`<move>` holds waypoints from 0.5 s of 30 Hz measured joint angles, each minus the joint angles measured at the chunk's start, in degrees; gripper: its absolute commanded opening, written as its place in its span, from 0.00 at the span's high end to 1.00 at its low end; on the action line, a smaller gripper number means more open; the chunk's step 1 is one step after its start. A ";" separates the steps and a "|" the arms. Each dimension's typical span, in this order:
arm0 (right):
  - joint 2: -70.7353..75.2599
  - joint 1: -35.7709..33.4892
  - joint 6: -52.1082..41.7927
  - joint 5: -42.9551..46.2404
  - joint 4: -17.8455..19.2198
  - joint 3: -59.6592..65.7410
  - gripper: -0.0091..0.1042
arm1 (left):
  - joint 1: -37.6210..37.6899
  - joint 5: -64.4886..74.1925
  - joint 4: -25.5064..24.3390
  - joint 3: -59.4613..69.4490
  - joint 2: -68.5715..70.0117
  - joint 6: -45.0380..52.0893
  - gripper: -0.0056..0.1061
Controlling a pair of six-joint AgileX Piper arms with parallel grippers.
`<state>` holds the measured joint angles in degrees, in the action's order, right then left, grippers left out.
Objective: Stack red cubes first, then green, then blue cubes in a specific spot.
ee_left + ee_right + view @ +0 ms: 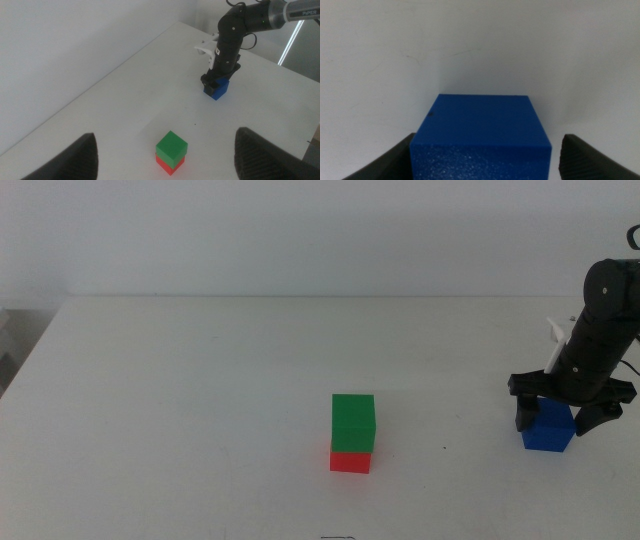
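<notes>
My right gripper should close on the blue cube now: my right gripper's fingertips reach down beside the sides of the blue cube (pixel 547 433) (pixel 481 135).
The green cube (pixel 353 421) sits squarely on the red cube (pixel 350 461) at the table's front middle, covering the specific spot. The same stack shows in the left wrist view, green cube (pixel 171 146) over red cube (pixel 168 164). The blue cube (pixel 547 433) rests on the table at the far right. My right gripper (pixel 553 423) is lowered over it, open, with one jaw on each side. In the right wrist view the blue cube (pixel 481 135) fills the space between the jaws, with a thin gap on one side. My left gripper (pixel 165 133) waits open, high and back from the stack.
The white tabletop (pixel 200 400) is bare around the stack and the blue cube. The right arm (pixel 235 35) stands over the blue cube (pixel 218 89). A plain wall runs behind the table's far edge.
</notes>
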<state>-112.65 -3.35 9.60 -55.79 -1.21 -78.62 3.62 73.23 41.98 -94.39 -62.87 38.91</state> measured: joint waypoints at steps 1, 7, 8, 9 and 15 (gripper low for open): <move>-0.07 0.00 0.00 0.00 0.00 0.00 0.43 | 0.00 0.00 0.00 0.00 0.00 0.00 0.11; 0.02 0.00 0.00 -0.10 0.00 -0.11 0.93 | 0.00 0.00 0.00 0.00 0.00 0.00 0.11; 0.32 0.00 0.00 -0.36 0.00 -0.11 0.93 | 0.00 0.00 0.00 0.00 0.00 0.00 0.11; 0.80 0.00 0.00 -0.82 0.00 -0.11 0.93 | 0.00 0.00 0.00 0.00 0.00 0.00 0.11; 7.13 0.00 0.00 -4.71 0.00 -0.11 0.93 | 0.00 0.00 0.00 0.00 0.00 0.00 0.11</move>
<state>-105.52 -3.35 9.60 -60.50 -1.21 -78.74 3.62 73.23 41.98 -94.39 -62.87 38.91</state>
